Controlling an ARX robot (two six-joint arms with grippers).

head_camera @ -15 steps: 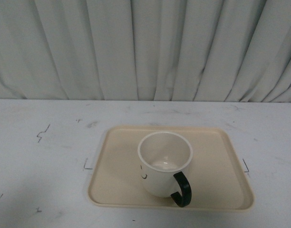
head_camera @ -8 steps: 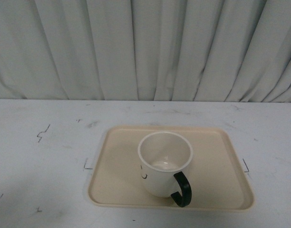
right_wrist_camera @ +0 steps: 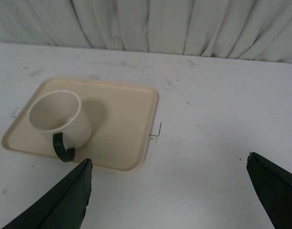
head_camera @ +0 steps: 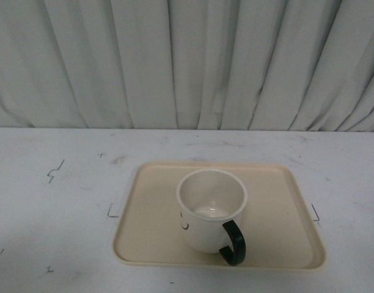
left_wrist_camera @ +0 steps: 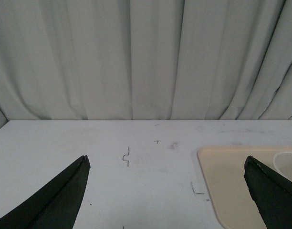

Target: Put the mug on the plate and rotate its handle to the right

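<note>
The mug's handle needs to turn into place on the plate, so I need to grab the mug by its rim (head_camera: 239, 186) next with my right gripper.
The white mug (head_camera: 206, 213) stands upright on the beige plate (head_camera: 150, 220) in the front view, part of its black smiley face showing on the near left side. Its black handle (head_camera: 233, 243) points toward me and a little right. The right wrist view shows the mug (right_wrist_camera: 60, 119), handle (right_wrist_camera: 62, 148) and plate (right_wrist_camera: 131, 119) too. My right gripper (right_wrist_camera: 169, 160) is open and empty over bare table, right of the plate. My left gripper (left_wrist_camera: 166, 157) is open and empty, left of the plate (left_wrist_camera: 227, 181); only the mug's rim (left_wrist_camera: 286, 161) shows there. Neither arm shows in the front view.
The white table (head_camera: 52, 213) carries small black corner marks (head_camera: 112, 213) beside the plate. A pale pleated curtain (head_camera: 187, 61) hangs along the table's far edge.
</note>
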